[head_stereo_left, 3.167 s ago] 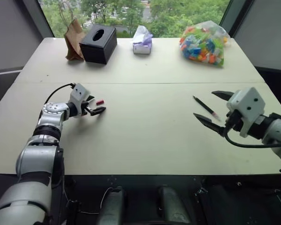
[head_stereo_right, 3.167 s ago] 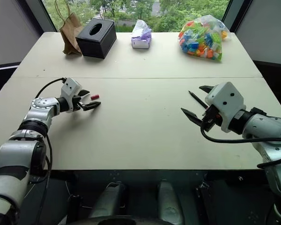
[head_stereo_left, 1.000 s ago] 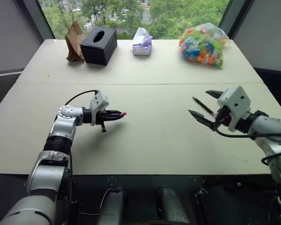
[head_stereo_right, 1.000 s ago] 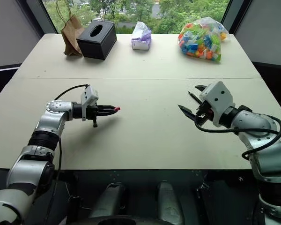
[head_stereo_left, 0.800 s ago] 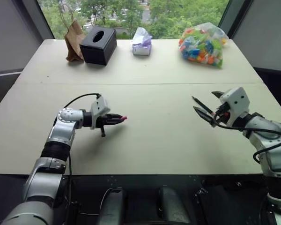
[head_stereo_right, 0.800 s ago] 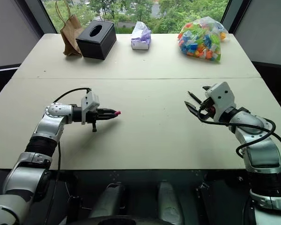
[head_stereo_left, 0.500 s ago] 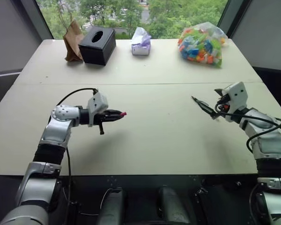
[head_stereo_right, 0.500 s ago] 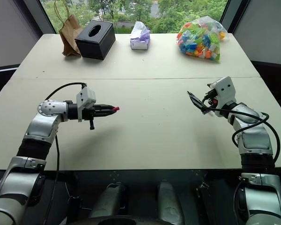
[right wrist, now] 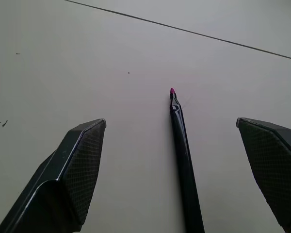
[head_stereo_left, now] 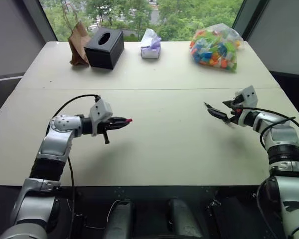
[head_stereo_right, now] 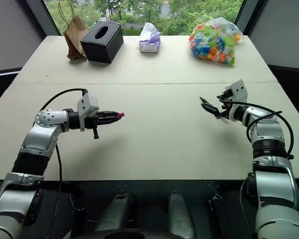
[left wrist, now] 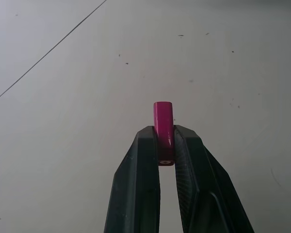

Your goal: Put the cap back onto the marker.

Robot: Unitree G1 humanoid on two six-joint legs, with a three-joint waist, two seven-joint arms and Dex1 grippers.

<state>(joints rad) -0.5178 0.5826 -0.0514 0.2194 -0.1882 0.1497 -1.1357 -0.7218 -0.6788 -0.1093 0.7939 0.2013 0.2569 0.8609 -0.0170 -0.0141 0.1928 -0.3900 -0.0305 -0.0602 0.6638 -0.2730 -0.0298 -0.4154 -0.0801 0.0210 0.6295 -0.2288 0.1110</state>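
Note:
The marker's inked pink tip is bare, so the robot's right gripper next needs to take hold of the marker by its black body, well back from the ink.
The small red cap sticks out from between the fingertips of my left gripper, which is shut on it and holds it above the table, left of centre. The thin black marker lies flat on the table at the right, its pink tip bare and pointing away from my wrist. My right gripper is open wide and low over the table, one finger on each side of the marker, touching neither side. In the left eye view the right gripper covers most of the marker.
Along the far edge stand a brown paper bag, a black tissue box, a white and purple packet and a clear bag of coloured blocks. A seam crosses the table between them and my arms.
The left gripper took the cap off the table and lifted it, and has barely moved since. The right arm reached out and down, bringing its open fingers astride the marker.

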